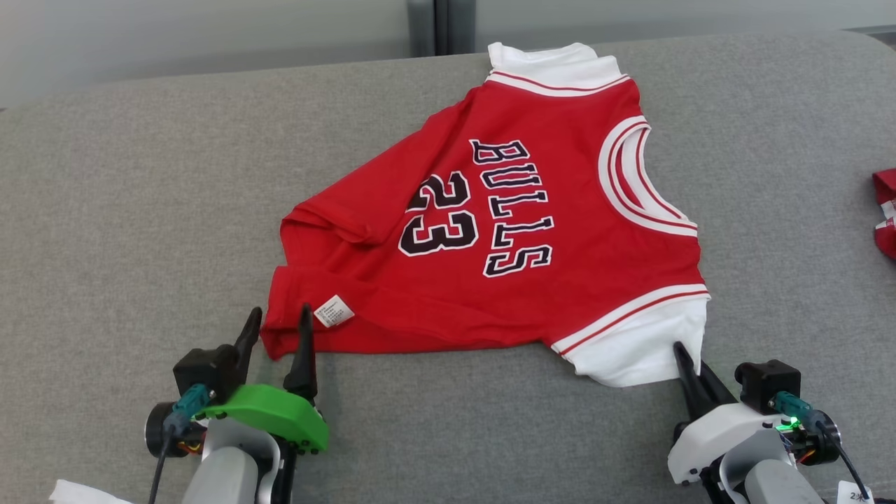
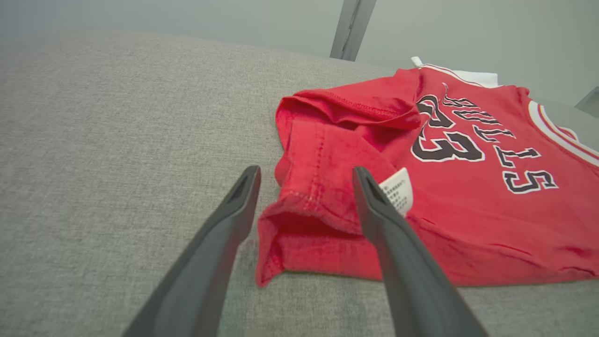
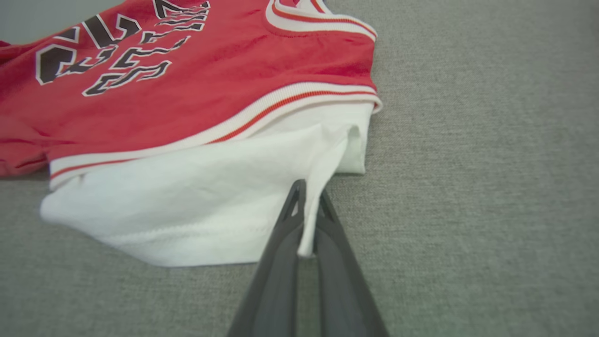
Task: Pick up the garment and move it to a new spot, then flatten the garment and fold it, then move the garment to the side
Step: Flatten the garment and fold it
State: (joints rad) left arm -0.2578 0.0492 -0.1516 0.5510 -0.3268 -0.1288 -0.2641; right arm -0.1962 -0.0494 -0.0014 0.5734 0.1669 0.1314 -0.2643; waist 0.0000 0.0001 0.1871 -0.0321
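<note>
The left gripper grabs the jersey's crumpled hem corner (image 1: 283, 323) next, because that corner stands up in a fold while the jersey has its printed front (image 1: 479, 210) flat.
A red jersey (image 1: 504, 231) with white sleeves and "BULLS 23" in black lies spread on the grey surface, its neck toward the right. My left gripper (image 1: 278, 316) is open at the jersey's near left hem corner (image 2: 299, 220), one finger on each side of the crumpled red edge. A white care label (image 2: 398, 189) sits beside its right finger. My right gripper (image 1: 689, 353) is shut on a pinch of the near white sleeve (image 3: 210, 196), and the cloth (image 3: 306, 234) passes between its closed fingers.
The grey fabric surface (image 1: 140, 210) spreads wide to the left and right of the jersey. Another red and white cloth item (image 1: 885, 210) pokes in at the right edge. A pale wall stands behind the far edge.
</note>
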